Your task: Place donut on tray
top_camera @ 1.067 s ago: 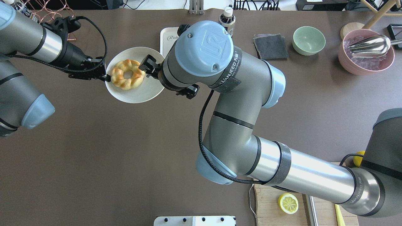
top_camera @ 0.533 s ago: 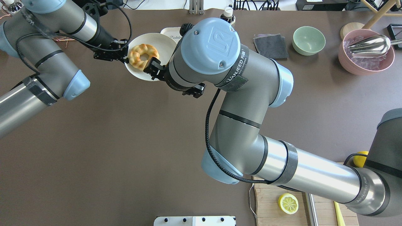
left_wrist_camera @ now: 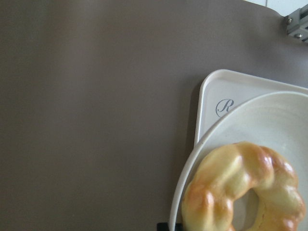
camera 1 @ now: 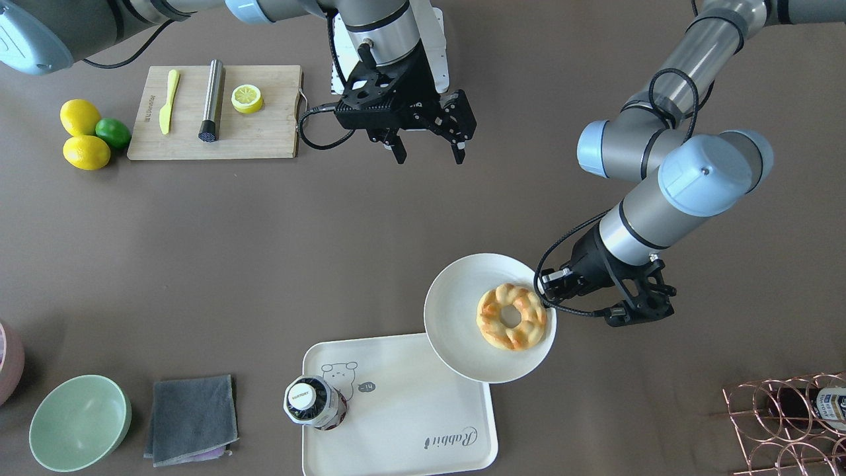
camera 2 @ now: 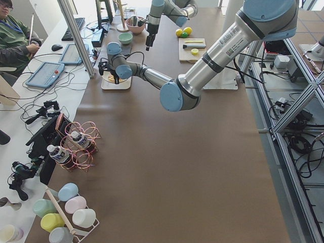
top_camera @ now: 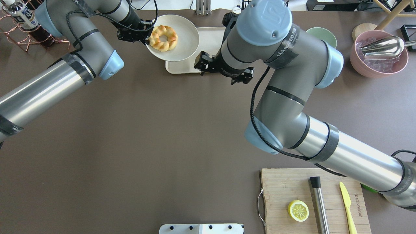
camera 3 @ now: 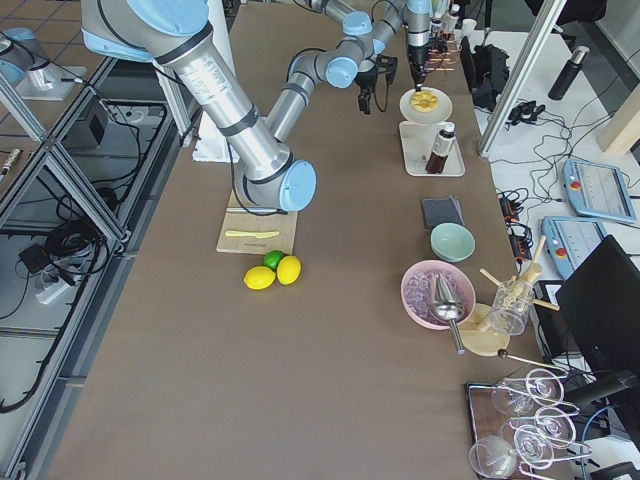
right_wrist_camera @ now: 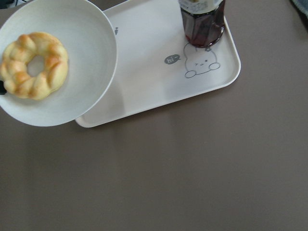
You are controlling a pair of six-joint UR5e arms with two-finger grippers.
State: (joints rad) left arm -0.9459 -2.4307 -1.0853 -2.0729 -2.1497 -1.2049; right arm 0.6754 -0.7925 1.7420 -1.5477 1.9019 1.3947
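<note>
The plate hangs mostly past the cream tray's corner, so the robot's left gripper should move it toward the tray's middle before letting go.
The donut is a golden twisted ring lying on a round off-white plate. My left gripper is shut on the plate's rim and holds it over one corner of the cream tray. I cannot tell whether the plate touches the tray. The overhead view shows the donut, the plate and the tray. The right wrist view shows the donut on the plate overlapping the tray. My right gripper is open and empty, well apart from the plate.
A dark bottle stands on the tray near the bear drawing. A grey cloth and a green bowl lie beside the tray. A cutting board holds a lemon slice. A copper rack stands past my left arm.
My left arm has carried the plate with the donut away from the robot and over the tray's corner. My right gripper has drawn back from the plate.
</note>
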